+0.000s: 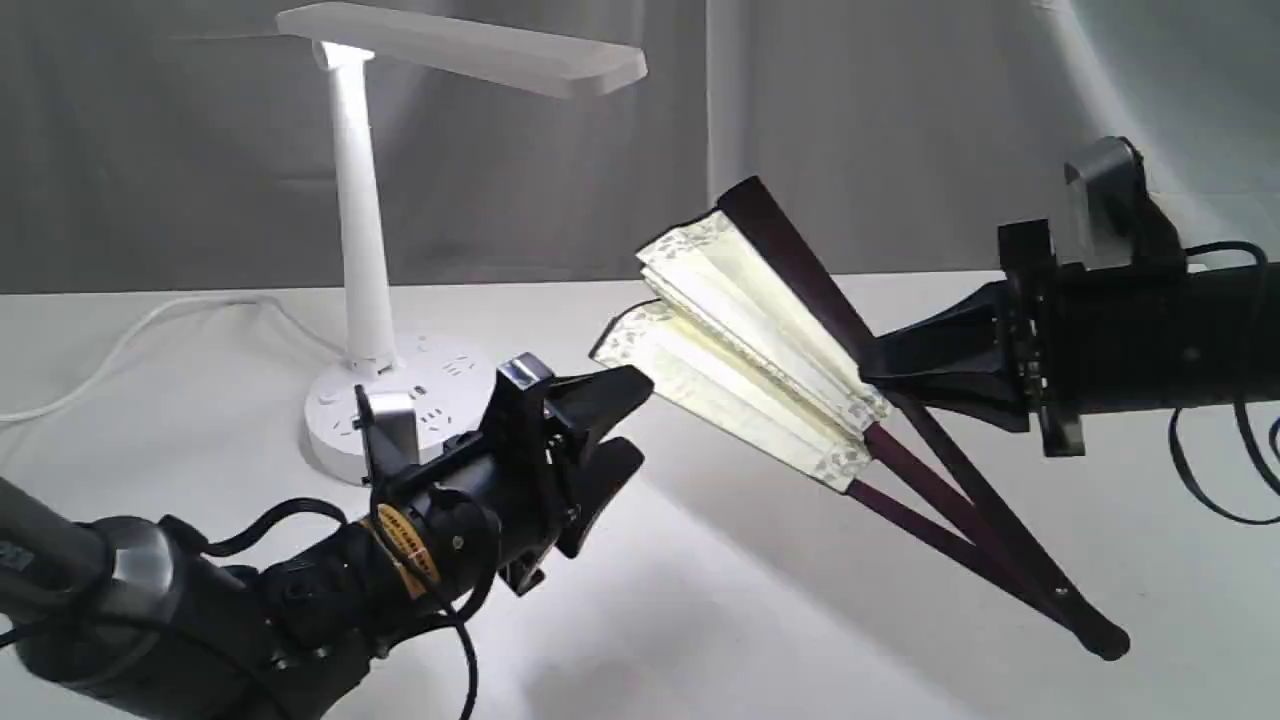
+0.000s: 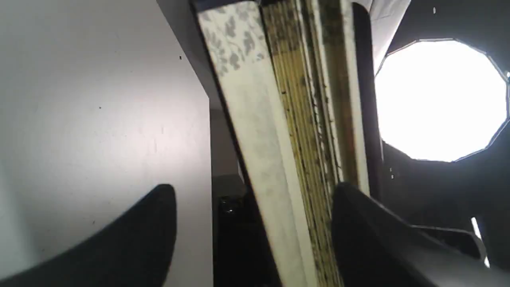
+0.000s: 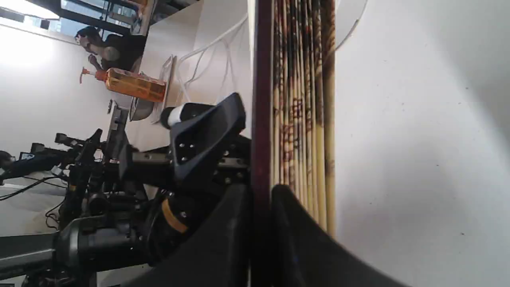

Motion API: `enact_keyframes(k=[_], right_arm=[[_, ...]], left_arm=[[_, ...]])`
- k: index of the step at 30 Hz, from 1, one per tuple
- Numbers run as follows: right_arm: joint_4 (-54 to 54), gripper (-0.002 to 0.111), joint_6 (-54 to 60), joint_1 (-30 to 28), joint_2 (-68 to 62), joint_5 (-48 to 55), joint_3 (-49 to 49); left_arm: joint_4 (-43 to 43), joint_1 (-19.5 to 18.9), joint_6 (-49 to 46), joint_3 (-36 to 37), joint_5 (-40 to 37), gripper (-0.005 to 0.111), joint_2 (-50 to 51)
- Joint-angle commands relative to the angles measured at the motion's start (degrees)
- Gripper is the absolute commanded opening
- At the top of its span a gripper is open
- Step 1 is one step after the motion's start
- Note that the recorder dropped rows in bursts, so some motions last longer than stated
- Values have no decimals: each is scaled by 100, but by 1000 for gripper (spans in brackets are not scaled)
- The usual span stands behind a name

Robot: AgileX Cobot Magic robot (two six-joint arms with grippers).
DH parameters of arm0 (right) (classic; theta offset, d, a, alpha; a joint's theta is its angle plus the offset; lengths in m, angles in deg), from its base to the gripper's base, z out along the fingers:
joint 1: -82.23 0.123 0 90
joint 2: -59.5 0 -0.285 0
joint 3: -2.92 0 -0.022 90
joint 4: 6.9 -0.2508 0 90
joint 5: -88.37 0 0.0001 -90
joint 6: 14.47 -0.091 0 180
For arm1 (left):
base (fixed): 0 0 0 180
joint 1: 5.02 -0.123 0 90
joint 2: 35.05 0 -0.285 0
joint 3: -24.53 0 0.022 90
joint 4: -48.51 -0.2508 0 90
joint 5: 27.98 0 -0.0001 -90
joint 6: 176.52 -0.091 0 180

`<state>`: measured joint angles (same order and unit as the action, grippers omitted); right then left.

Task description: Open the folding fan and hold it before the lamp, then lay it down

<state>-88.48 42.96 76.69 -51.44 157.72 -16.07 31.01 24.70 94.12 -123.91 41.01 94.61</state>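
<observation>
My left gripper grabs the folding fan by the outer end of its lower guard next, since the fan's pleats are thin paper that tears easily.
The folding fan is partly spread and tilted, its cream leaf lit and its pivot end low near the table at the right. My right gripper is shut on the upper maroon guard, where the leaf meets the ribs. My left gripper is open, just left of and below the leaf's lower outer corner. In the left wrist view the pleated leaf lies in line between my left gripper's spread fingers, untouched by them. The white lamp stands lit at the back left.
The lamp's round socket base sits right behind my left wrist, and its white cord trails off left. The white tabletop lies under the fan, with a grey curtain behind. My left arm shows in the right wrist view.
</observation>
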Motion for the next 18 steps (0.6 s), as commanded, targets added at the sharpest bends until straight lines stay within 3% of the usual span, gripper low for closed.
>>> enact_keyframes(k=[1, 9, 15, 18], right_arm=[[-200, 0, 62, 106, 82, 62, -22], [-236, 0, 62, 156, 82, 62, -22], [-236, 0, 62, 156, 82, 62, -22], [-236, 0, 62, 156, 82, 62, -22]], left_arm=[[-35, -4, 266, -233, 97, 57, 169], [-62, -4, 365, -639, 97, 52, 271], [71, -4, 365, -666, 97, 26, 306], [182, -4, 365, -666, 97, 22, 306]])
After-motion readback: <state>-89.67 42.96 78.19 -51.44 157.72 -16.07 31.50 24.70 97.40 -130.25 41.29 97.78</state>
